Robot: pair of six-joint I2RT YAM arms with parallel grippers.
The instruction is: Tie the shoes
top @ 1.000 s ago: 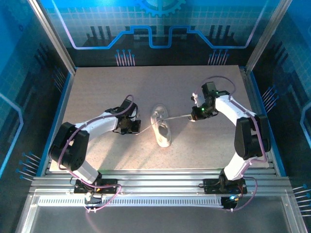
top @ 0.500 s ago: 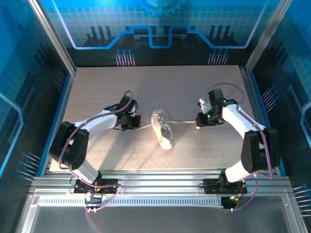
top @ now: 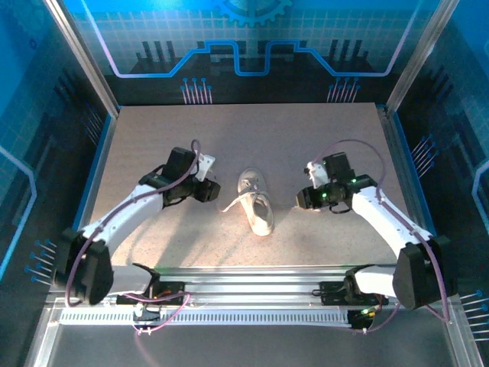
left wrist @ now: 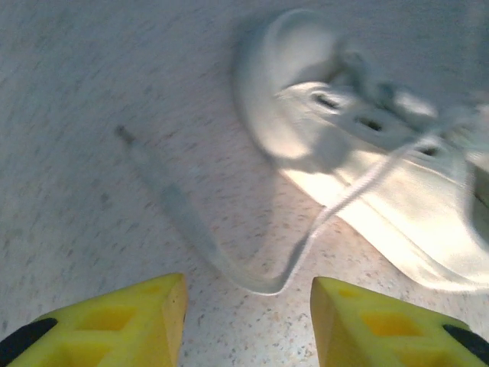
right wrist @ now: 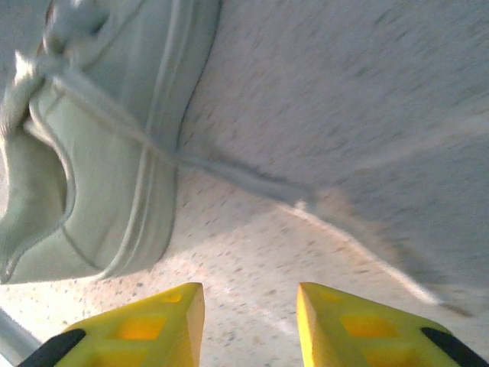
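Note:
My left gripper is to form a loop for tying the shoe, so next it needs to grab the lace at its slack bend (top: 223, 211) (left wrist: 264, 288) and leave the lace's tip free.
The small white shoe (top: 256, 205) lies on the speckled table (top: 153, 138) between my two arms, laces loose. My left gripper (top: 209, 189) hovers just left of it, open; in the left wrist view (left wrist: 248, 310) a slack loop of lace (left wrist: 263, 284) rests on the table just ahead of the yellow fingers (left wrist: 145, 317), with the shoe (left wrist: 367, 160) beyond at the right. My right gripper (top: 301, 198) hangs right of the shoe, open with nothing between its fingers (right wrist: 250, 310); the other lace (right wrist: 244, 177) trails from the shoe (right wrist: 99, 160) across the table.
Blue walls and metal posts (top: 80, 53) enclose the table on three sides. A metal rail (top: 252, 279) runs along the near edge by the arm bases. Bare tabletop stretches behind the shoe and out to both side edges.
Both grippers have opened and let go of the laces they were pulling taut. The left arm has swung back to the left and up; the laces now lie slack.

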